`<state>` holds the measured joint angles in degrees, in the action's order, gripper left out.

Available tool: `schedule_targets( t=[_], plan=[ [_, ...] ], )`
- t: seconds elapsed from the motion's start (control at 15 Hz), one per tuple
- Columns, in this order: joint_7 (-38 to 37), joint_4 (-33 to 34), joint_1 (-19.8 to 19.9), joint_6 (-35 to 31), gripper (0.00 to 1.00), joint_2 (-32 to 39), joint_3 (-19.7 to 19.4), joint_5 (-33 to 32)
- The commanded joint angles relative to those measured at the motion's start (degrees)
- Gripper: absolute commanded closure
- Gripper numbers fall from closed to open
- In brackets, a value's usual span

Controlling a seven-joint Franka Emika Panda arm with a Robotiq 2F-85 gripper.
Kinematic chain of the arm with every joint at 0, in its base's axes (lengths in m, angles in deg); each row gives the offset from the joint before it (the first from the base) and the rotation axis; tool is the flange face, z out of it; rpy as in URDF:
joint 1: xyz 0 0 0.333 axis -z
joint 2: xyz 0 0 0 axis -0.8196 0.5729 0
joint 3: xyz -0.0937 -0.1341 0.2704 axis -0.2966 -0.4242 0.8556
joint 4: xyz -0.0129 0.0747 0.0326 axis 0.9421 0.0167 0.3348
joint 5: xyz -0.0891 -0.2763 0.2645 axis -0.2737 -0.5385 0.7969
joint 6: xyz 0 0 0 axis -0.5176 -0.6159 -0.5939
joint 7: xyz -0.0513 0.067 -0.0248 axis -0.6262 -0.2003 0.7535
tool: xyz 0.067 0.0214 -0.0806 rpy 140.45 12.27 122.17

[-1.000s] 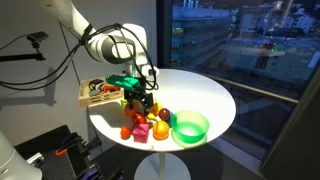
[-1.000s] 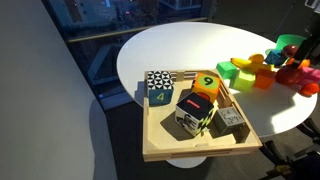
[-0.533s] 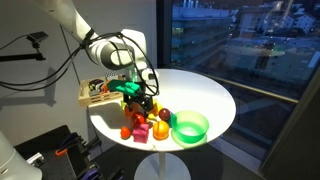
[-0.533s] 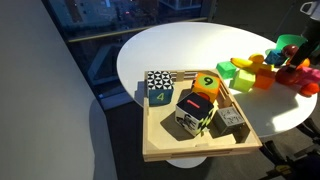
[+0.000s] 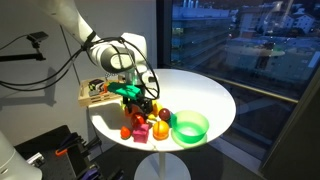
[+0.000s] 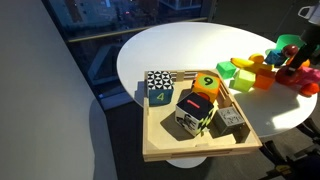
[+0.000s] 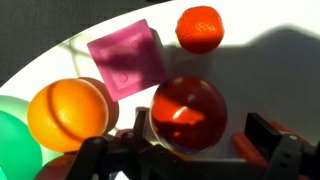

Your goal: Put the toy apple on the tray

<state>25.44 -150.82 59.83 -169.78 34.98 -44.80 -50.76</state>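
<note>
My fingers are open with the apple (image 7: 188,110) between them, so my gripper should close. Closing now would hold it.
In the wrist view the bright-red toy apple (image 7: 188,110) lies on the white table between my gripper's (image 7: 197,132) two fingers. The gripper is open. The left finger is close to the apple and the right finger stands apart from it. In an exterior view the gripper (image 5: 138,100) hangs low over the cluster of toys and the apple shows just below it. The light-wood tray (image 6: 190,151) holds several numbered cubes. It also shows in an exterior view (image 5: 88,98), at the table's edge behind the arm.
A pink cube (image 7: 127,60), a small orange-red ball (image 7: 199,27) and an orange fruit (image 7: 68,113) lie close around the apple. The green bowl (image 5: 190,127) stands beside the toys. Green and yellow blocks (image 6: 240,72) lie near the tray.
The gripper has come down a little over the toy cluster and shifted slightly toward the tray side. The toys and the tray have not moved.
</note>
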Motion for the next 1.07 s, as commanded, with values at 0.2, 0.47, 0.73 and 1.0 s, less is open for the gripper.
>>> schedule_targets(
  t=[0.2, 0.47, 0.73, 1.0],
  plan=[
    [0.1, 0.8, 0.6, 0.8, 0.49, 0.4, -0.2, 0.0],
    [-1.2, 0.9, 0.5, 1.9, 0.5, -0.5, -0.2, 0.0],
    [-2.8, 0.6, 0.0, 3.4, 0.5, -2.3, 0.1, 0.6],
    [-4.1, 0.4, -1.0, 5.6, 0.5, -5.2, 1.1, 2.6]
  ],
)
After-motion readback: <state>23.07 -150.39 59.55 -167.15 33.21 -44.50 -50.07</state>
